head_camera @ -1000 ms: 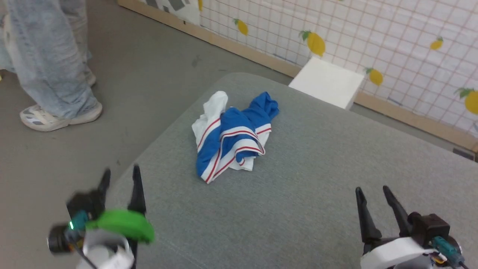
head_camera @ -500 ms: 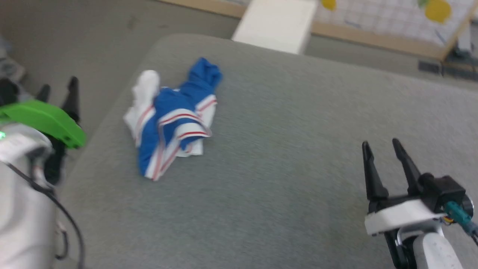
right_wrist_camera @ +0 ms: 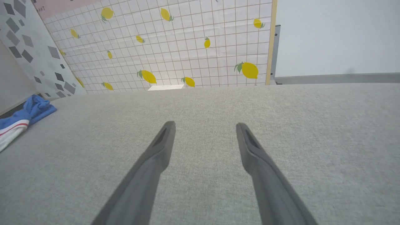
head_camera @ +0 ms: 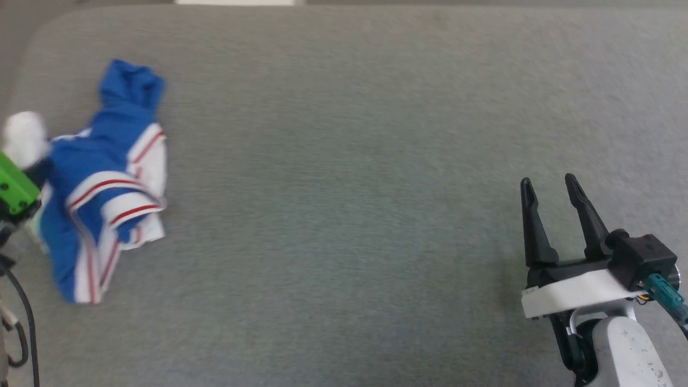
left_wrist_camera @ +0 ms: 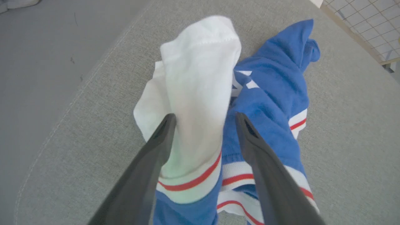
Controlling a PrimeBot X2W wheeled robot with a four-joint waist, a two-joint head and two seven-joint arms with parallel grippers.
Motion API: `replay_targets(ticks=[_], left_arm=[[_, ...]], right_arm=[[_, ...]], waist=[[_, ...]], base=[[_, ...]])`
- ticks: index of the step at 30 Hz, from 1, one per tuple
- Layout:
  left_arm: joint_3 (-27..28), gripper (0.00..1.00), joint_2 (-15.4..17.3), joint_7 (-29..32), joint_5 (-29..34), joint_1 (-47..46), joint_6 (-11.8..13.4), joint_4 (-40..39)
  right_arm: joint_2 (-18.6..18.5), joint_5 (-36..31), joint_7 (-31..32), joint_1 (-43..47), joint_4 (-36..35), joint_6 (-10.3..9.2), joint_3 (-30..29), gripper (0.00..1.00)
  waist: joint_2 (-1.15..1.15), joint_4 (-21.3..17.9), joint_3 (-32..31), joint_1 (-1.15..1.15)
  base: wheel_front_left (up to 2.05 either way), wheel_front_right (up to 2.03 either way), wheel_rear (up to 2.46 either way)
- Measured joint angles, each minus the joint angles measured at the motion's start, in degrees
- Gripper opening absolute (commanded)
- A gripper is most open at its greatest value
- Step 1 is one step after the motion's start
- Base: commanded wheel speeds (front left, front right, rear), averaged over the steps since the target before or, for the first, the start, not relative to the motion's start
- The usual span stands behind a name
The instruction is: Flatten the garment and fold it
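The garment's raised white sleeve stands up while the blue cloth (head_camera: pixel 103 155) (left_wrist_camera: pixel 272 97) lies loose beside it, so my left gripper needs to grab the garment by that sleeve next.
The garment (head_camera: pixel 102 183) lies crumpled at the left end of the grey cushion: royal blue with white panels and thin red stripes. In the left wrist view my left gripper (left_wrist_camera: pixel 204 118) is open, and its two fingers straddle the raised white end panel (left_wrist_camera: pixel 200 78), with the blue folds (left_wrist_camera: pixel 272 93) to their right. Whether the fingers touch the cloth I cannot tell. The left arm's green cover (head_camera: pixel 13 188) sits at the garment's left side. My right gripper (head_camera: pixel 548 183) stands open over bare cushion far to the right, with the garment (right_wrist_camera: pixel 22 117) at the left edge of its wrist view.
The grey fabric cushion (head_camera: pixel 349 134) spans the work area; its rounded left edge (left_wrist_camera: pixel 72 103) drops to the grey floor (left_wrist_camera: pixel 47 47). A lemon-patterned tiled wall (right_wrist_camera: pixel 187 47) stands behind, with a white box (right_wrist_camera: pixel 165 87) at its foot.
The head camera has swung down and to the right, so the garment sits further left in the picture. My left gripper has come up to the garment's white panel. The right gripper stays open.
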Motion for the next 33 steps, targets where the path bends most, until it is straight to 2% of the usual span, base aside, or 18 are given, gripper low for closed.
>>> replay_targets(ticks=[3,6,10,12,13,15,20,24,27,30,31,33], left_arm=[[0.1,1.0,0.4,4.6,0.0,3.0,4.2,-1.3],[0.3,1.0,1.4,7.1,0.4,5.4,7.1,-2.8],[0.8,1.0,2.5,8.4,0.6,7.8,8.9,-5.9],[1.1,0.2,2.9,7.1,0.9,9.0,8.1,-7.1],[1.1,0.0,2.7,4.8,1.5,9.6,7.1,-7.5],[1.3,0.0,1.9,-0.8,2.4,10.6,4.9,-7.7],[0.8,0.0,-1.2,-20.6,6.4,11.0,0.1,-6.6],[0.1,0.0,-2.2,-35.1,10.1,10.5,-2.7,-4.7],[-1.4,0.0,-3.4,-44.1,12.4,9.2,-4.3,-3.5],[-3.1,0.0,-4.9,-49.9,14.2,7.3,-4.8,-3.4],[-5.3,0.0,-6.8,-54.1,15.5,5.4,-5.2,-3.7],[-6.9,0.0,-8.5,-55.7,16.6,4.5,-5.3,-4.1]], right_arm=[[0.0,0.1,0.0,-0.1,-0.1,0.0,0.2,1.0],[0.0,0.1,-0.1,-0.3,-0.2,0.0,0.2,1.0],[0.0,0.6,-0.3,-0.5,-0.1,0.0,0.5,1.0],[0.0,0.6,-0.4,-0.5,0.2,0.0,0.7,1.0],[0.0,0.6,-0.4,-0.5,0.4,0.0,0.8,1.0],[0.0,0.6,-0.5,-0.4,0.7,0.0,0.7,1.0],[0.0,0.4,-0.5,1.4,1.3,0.0,-0.2,1.0],[0.0,0.0,-0.4,3.9,1.6,0.0,-0.9,1.0],[0.0,0.0,0.3,6.0,1.6,0.0,-1.1,1.0],[0.0,0.1,0.8,7.8,1.4,0.0,-1.4,1.0],[0.0,0.1,1.3,9.4,1.0,0.0,-1.7,1.0],[0.0,0.3,1.6,10.2,0.8,0.0,-2.0,1.0]], waist=[[0.0,-2.6,2.2,0.0],[0.0,-4.6,3.9,0.0],[0.0,-6.6,5.5,0.0],[0.0,-7.1,5.6,0.0],[0.0,-7.3,5.3,0.0],[0.0,-7.5,4.7,0.0],[0.0,-7.6,1.6,0.0],[0.0,-7.2,-1.9,0.0],[0.0,-6.4,-5.5,0.0],[0.0,-5.2,-9.1,-0.01],[0.0,-4.2,-12.5,-0.01],[0.0,-3.5,-14.5,-0.01]], base=[[0.0,0.0,0.0],[0.0,0.0,0.0],[0.0,0.0,0.0],[0.0,0.0,0.0],[0.0,0.0,0.0],[0.0,0.0,0.0],[0.0,0.0,0.0],[0.0,0.0,0.0],[0.0,0.0,0.0],[0.0,0.0,0.0],[0.0,0.0,0.0],[0.0,0.0,0.0]])
